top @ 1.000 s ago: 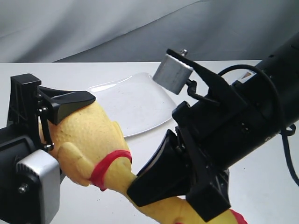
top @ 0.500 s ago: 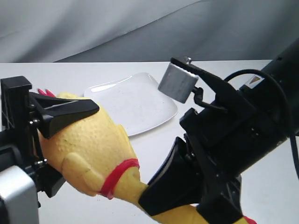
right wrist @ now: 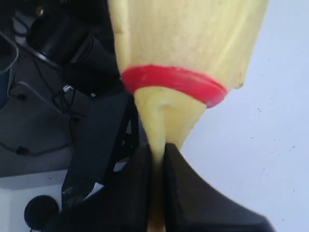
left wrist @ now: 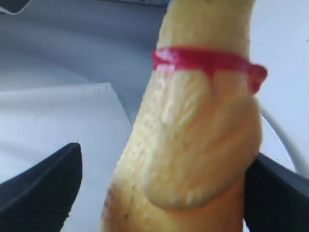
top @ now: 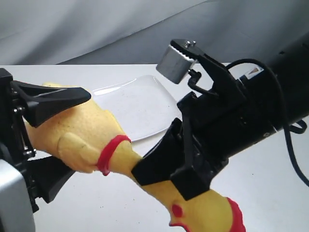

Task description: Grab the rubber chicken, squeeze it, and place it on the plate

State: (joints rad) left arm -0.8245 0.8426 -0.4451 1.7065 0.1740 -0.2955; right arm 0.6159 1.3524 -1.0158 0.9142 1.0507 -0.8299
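My left gripper should next move away from the rubber chicken's fat body (top: 87,137) with its fingers open, because my right gripper holds the chicken by the neck and will carry it to the plate.
The yellow rubber chicken (top: 87,137) hangs in the air between both arms, in front of the white square plate (top: 140,108) lying on the table. My right gripper (top: 154,176) is shut on its thin neck just past the red band (right wrist: 174,79), pinching it flat (right wrist: 157,154). The head with red comb (top: 234,217) sticks out below the right gripper. My left gripper (top: 79,130) straddles the fat body (left wrist: 203,135). One finger (left wrist: 275,193) touches the body and the other finger (left wrist: 43,188) stands apart from it, so this gripper is open.
The white table (top: 270,193) runs under both arms, with a grey cloth backdrop (top: 96,29) behind. A black cable (top: 294,145) loops off the right arm. The left arm's black body and wires (right wrist: 48,96) fill one side of the right wrist view.
The left gripper's fingers have stayed open around the chicken's body. The chicken has shifted up, so its head now shows below the right gripper, which stays clamped on the neck.
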